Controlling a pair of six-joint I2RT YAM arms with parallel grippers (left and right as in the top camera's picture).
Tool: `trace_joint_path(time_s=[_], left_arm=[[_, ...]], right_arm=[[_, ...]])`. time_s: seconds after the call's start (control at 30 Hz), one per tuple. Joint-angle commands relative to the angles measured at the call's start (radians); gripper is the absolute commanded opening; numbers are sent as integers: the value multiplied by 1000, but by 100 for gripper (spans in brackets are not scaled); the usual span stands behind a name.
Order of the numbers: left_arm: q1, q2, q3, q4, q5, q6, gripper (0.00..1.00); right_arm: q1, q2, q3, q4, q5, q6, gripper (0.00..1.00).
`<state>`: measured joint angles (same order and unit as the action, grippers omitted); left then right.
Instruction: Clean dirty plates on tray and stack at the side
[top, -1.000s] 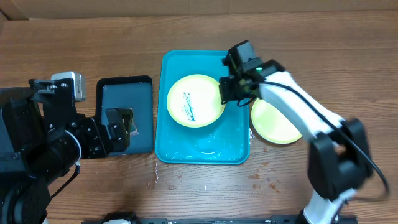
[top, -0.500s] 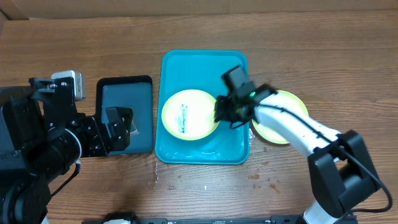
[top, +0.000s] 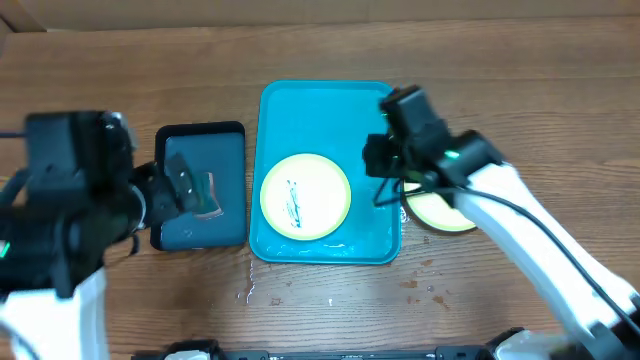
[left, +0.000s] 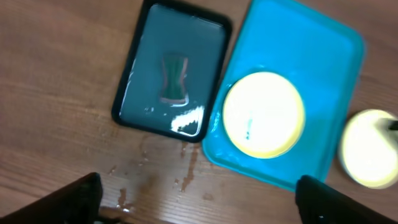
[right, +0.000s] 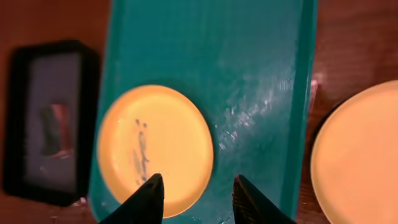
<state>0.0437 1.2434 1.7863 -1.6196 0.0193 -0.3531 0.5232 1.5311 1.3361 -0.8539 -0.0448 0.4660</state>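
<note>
My left gripper grabs the sponge across its narrow middle (top: 208, 193) (left: 175, 78) next, which leaves the sponge's wide far end free to scrub the dirty plate.
A plate (top: 305, 195) with a dark scribble on its white centre lies flat in the near half of the turquoise tray (top: 325, 105). My right gripper (right: 198, 193) hovers open above that plate's right edge, with nothing between its fingers; in the overhead view it (top: 380, 160) is over the tray's right side. Another plate (top: 445, 212) with a clean face rests on the table just right of the tray. At the left my left gripper (left: 199, 205) hangs wide open and empty, high above wet wood in front of the black tray.
A smaller black tray (top: 200, 185) left of the turquoise one holds water and a sponge (left: 174, 78). Water drops and smears (top: 250, 292) spot the wood in front of both trays. The right arm (top: 520, 230) reaches in from the near right.
The right gripper has opened and let go of the scribbled plate, which slid down and left in the tray and lies flat. The left arm has lowered and shifted by the black tray.
</note>
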Motion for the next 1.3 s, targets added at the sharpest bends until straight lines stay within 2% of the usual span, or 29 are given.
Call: trace_joint_path(time_s=[0.0, 0.13, 0.37, 0.57, 0.7, 0.73, 0.8, 0.9, 1.13, 1.27], left_arm=[[2, 57, -148, 72, -56, -67, 91], [2, 142, -311, 217, -56, -82, 66], [2, 382, -475, 414, -84, -81, 61], [2, 611, -482, 537, -112, -73, 40], [2, 713, -482, 624, -112, -73, 37], [2, 730, -482, 639, -111, -73, 33], [2, 752, -482, 657, -112, -73, 5], [2, 751, -468, 641, -108, -73, 4], [2, 706, -266, 410, -161, -70, 4], [1, 684, -214, 371, -161, -69, 4]], right_arm=[[-4, -101, 23, -35, -7, -29, 42], [-2, -134, 23, -97, -21, -29, 44], [-2, -126, 22, -175, -19, -29, 44], [-2, -126, 19, -180, -19, -29, 45], [-2, -126, 18, -173, -20, -29, 45], [-2, -126, 18, -173, -20, -29, 45], [-2, -126, 18, -175, -20, -29, 45], [-2, -126, 18, -179, -20, -29, 45], [-2, -126, 18, -177, -20, -29, 45], [-2, -126, 18, -177, -20, -29, 45]])
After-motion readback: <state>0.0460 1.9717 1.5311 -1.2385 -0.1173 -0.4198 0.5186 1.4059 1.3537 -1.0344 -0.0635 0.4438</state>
